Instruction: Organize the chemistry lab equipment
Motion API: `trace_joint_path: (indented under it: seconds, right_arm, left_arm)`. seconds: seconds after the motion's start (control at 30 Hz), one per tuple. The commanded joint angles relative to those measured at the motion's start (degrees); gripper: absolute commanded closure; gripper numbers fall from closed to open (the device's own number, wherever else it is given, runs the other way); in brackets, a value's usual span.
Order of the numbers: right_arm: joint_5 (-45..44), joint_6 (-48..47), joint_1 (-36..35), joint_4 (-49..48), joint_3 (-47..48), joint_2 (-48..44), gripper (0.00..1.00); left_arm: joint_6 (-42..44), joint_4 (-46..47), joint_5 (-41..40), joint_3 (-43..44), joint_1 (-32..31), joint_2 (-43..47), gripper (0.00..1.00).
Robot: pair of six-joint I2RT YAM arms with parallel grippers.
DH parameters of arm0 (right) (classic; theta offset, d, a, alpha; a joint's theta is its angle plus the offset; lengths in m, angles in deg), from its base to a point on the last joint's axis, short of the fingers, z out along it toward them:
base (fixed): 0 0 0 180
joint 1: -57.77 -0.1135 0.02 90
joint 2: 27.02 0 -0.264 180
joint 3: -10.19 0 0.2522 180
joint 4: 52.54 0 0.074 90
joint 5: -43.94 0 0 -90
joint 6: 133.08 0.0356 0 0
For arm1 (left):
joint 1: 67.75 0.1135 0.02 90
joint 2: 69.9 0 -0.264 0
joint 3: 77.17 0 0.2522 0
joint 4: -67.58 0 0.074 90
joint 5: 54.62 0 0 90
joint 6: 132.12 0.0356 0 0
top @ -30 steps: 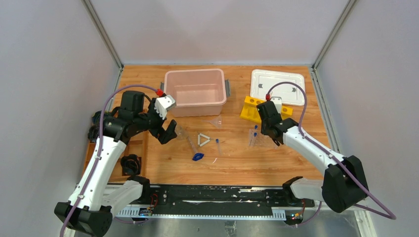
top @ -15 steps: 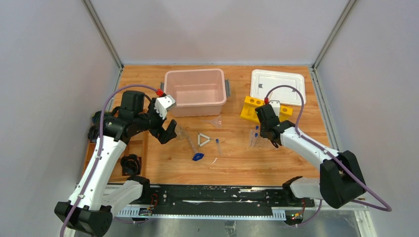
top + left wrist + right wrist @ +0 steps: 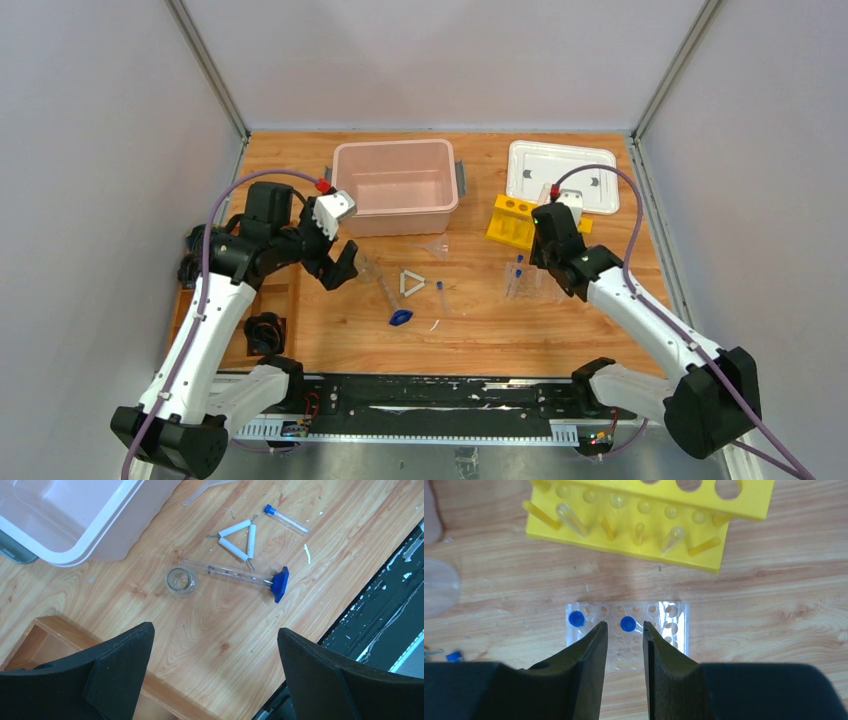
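My right gripper grabs its blue cap (image 3: 454,656) next, so the loose blue-capped tube's clear body stays free to enter the clear rack (image 3: 674,625).
My right gripper (image 3: 624,625) hovers over the clear tube rack (image 3: 674,625), jaws a little apart and holding nothing. Two blue-capped tubes stand in that rack, one (image 3: 627,624) just past my fingertips and one (image 3: 576,618) to its left. The yellow rack (image 3: 634,535) lies just beyond. My left gripper (image 3: 215,628) is wide open and empty above bare wood. Ahead of it lie a small clear beaker (image 3: 181,580), a clear graduated rod (image 3: 230,573) with a blue end (image 3: 279,584), the white triangle (image 3: 240,537), a loose blue-capped tube (image 3: 286,520) and the funnel (image 3: 205,487).
The pink bin (image 3: 395,185) stands at the back centre and the white lid (image 3: 562,175) at the back right. A wooden tray (image 3: 275,290) and a black round object (image 3: 265,330) sit at the left. The black rail (image 3: 440,395) runs along the near edge.
My right gripper has risen a little over the clear rack, and its jaws have opened slightly. The left arm has not moved.
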Motion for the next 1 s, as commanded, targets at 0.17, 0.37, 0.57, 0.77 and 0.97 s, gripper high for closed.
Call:
trace_joint_path:
  seconds: [0.17, 0.37, 0.57, 0.77, 0.97]
  right_arm:
    - [4.69, 4.62, -6.7, 4.78, 10.51, -1.67, 0.66]
    - [8.43, 5.9, -21.54, 1.89, 18.12, 11.81, 0.64]
    - [12.4, 6.3, -25.65, -0.9, 22.34, 25.37, 0.6]
    - [11.7, 6.16, -26.8, -1.89, 23.66, 34.76, 0.58]
    - [10.65, 6.48, -26.76, -1.9, 23.2, 39.61, 0.62]
  left_arm:
    - [-1.04, 0.38, 0.34, 2.96, -0.08, -0.34, 0.0]
    - [-2.59, 0.42, -1.64, 4.39, -0.08, -1.68, 0.0]
    - [-3.27, 0.43, -5.3, 4.79, -0.03, -1.51, 0.0]
    - [-3.06, 0.42, -5.22, 4.71, -0.01, -0.45, 0.0]
    - [-2.61, 0.37, -4.87, 4.86, -0.08, 0.07, 0.0]
